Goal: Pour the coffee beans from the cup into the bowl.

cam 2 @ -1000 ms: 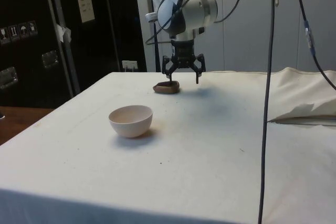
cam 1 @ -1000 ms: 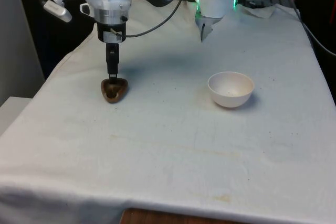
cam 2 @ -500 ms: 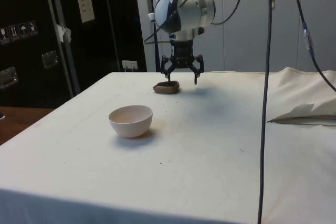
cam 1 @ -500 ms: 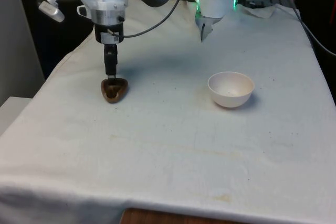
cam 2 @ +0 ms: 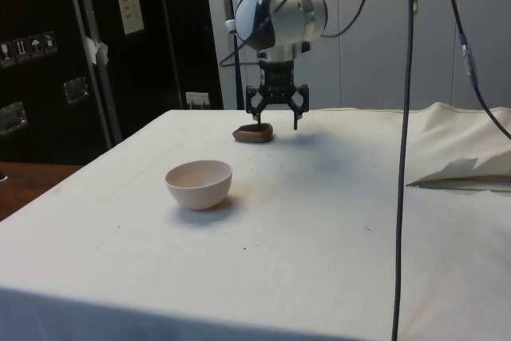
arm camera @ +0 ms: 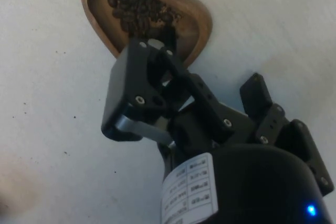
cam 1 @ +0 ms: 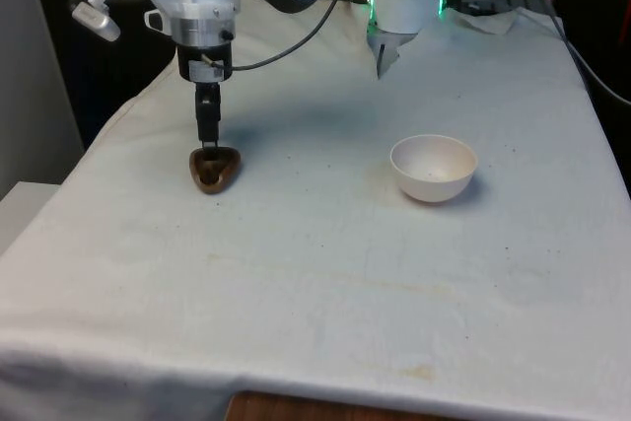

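The coffee beans are loose in the brown cup, so my gripper will next grab the cup's side at the rim (cam 1: 211, 152) and hold the cup level.
A low brown cup (cam 1: 215, 169) holding dark coffee beans (arm camera: 137, 9) sits on the white cloth at the front view's left. My gripper (cam 1: 207, 145) hangs right over it and is open. In the side view the gripper (cam 2: 274, 120) has its fingers spread wide above the cup (cam 2: 253, 132). In the wrist view one finger (arm camera: 149, 51) reaches over the cup's rim (arm camera: 202, 24) above the beans, and the other finger (arm camera: 255, 88) stands outside the cup over the cloth. Neither finger presses the cup wall. The white bowl (cam 1: 434, 167) stands apart at the front view's right, seen also as the bowl (cam 2: 199, 183) near the side camera.
The table (cam 1: 315, 283) is covered with a white cloth that bunches into folds (cam 2: 459, 167) at one end. Black cables (cam 2: 403, 157) hang down close to the side camera. Open cloth lies between cup and bowl.
The arm has shifted slightly toward the front view's left over the cup. The fingers stay spread. Cup and bowl have not moved.
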